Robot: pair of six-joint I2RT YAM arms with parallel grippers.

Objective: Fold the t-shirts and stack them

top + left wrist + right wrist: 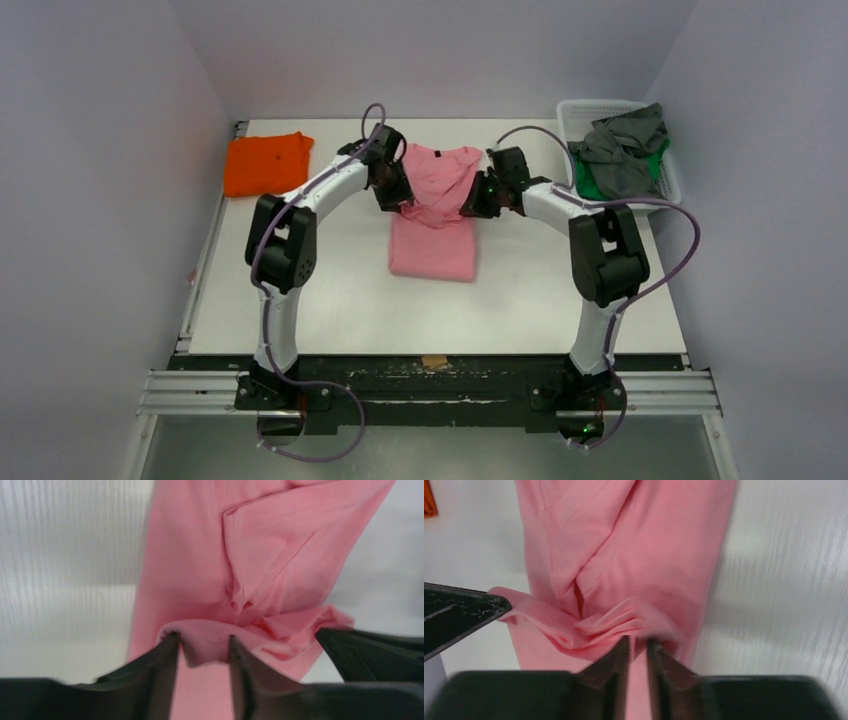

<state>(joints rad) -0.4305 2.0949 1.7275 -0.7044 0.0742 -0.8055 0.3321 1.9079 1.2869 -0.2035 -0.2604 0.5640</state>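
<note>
The light pink t-shirt should be folded evenly over itself, so my left gripper should next grab it by the side end of its edge (406, 208) (202, 647), opposite my right gripper.
The light pink t-shirt (432, 240) lies in the middle of the table, its lower half and its upper half flat, with only a band across the middle bunched between both grippers. My left gripper (395, 200) is at the shirt's left side. In the left wrist view its jaws (202, 641) stand apart, and a fold of the pink t-shirt (200, 555) sags loosely between them. On the shirt's right side is my right gripper (476, 205). In the right wrist view it (638, 642) stands nearly closed, with the bunched edge of the pink t-shirt (649, 540) pinched at its tips.
A folded orange t-shirt (265, 163) lies at the table's far left. A white basket (580, 108) at the far right holds a grey t-shirt (625, 140) over a green one (592, 185). White walls enclose the table on three sides.
</note>
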